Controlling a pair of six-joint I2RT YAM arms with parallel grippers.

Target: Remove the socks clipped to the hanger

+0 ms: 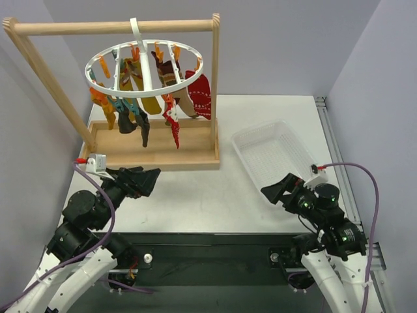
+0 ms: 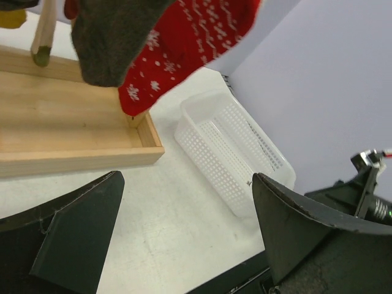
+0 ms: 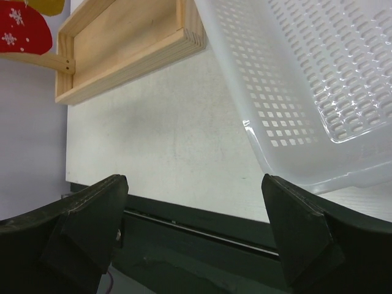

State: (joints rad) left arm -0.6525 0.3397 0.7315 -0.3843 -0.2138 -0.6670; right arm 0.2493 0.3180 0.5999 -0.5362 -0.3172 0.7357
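Observation:
My right gripper will hold the front red sock by its lower hanging part [image 1: 175, 134]. The front red sock's clip then stays free, so it can be removed from the hanger.
The hanger [image 1: 139, 49], a white ring on a hook, hangs from a wooden bar at the back left. Several socks are clipped under it: a red one with white pattern [image 1: 202, 98], a mustard one [image 1: 151, 104], a brown one [image 1: 180, 88], a black one [image 1: 143, 130] and an orange one [image 1: 105, 112]. My left gripper [image 1: 146, 179] is open and empty, high in front of the rack's base. In its wrist view the left gripper [image 2: 187, 177] looks down over the table, with the red sock [image 2: 184, 49] and a dark sock [image 2: 113, 37] at the top. My right gripper [image 1: 277, 189] [image 3: 195, 180] is open and empty beside the basket's near end.
The wooden rack [image 1: 111, 27] stands on a tray-like base [image 1: 156, 153] [image 2: 61, 135] [image 3: 122, 55]. A white mesh basket [image 1: 270, 153] [image 2: 233, 153] [image 3: 306, 92] lies right of it. Walls close in the table on the left, back and right.

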